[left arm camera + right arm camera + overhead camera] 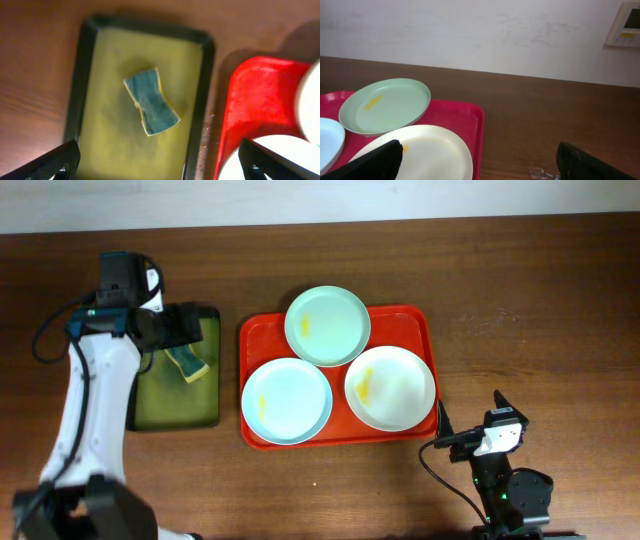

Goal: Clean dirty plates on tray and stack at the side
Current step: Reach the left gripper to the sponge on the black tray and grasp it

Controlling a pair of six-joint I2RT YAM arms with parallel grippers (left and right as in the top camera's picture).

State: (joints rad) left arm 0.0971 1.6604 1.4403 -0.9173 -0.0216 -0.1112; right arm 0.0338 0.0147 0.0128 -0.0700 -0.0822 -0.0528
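My left gripper is to grab the sponge [190, 364] next by its long sides across the middle, so the sponge's bottom stays free to clean plates.
The red tray [425, 330] holds three plates. A mint plate [327, 325] sits at the back, a pale blue plate [287, 400] at front left, a white plate [390, 387] at front right. Each has a yellow smear. My left gripper [190, 340] is open, above the dark tray [150, 415], over a green-and-yellow sponge [190, 364]. In the left wrist view the sponge [151, 101] lies between and ahead of my open fingers [159, 162]. My right gripper [468, 425] is open and empty, just right of the red tray's front corner; the white plate [427, 150] lies by its left finger.
The dark green-black tray [107, 145] has a yellowish floor and stands left of the red tray [255, 95]. Bare brown table lies right of the red tray [480, 120] and at the front. A pale wall runs behind the table.
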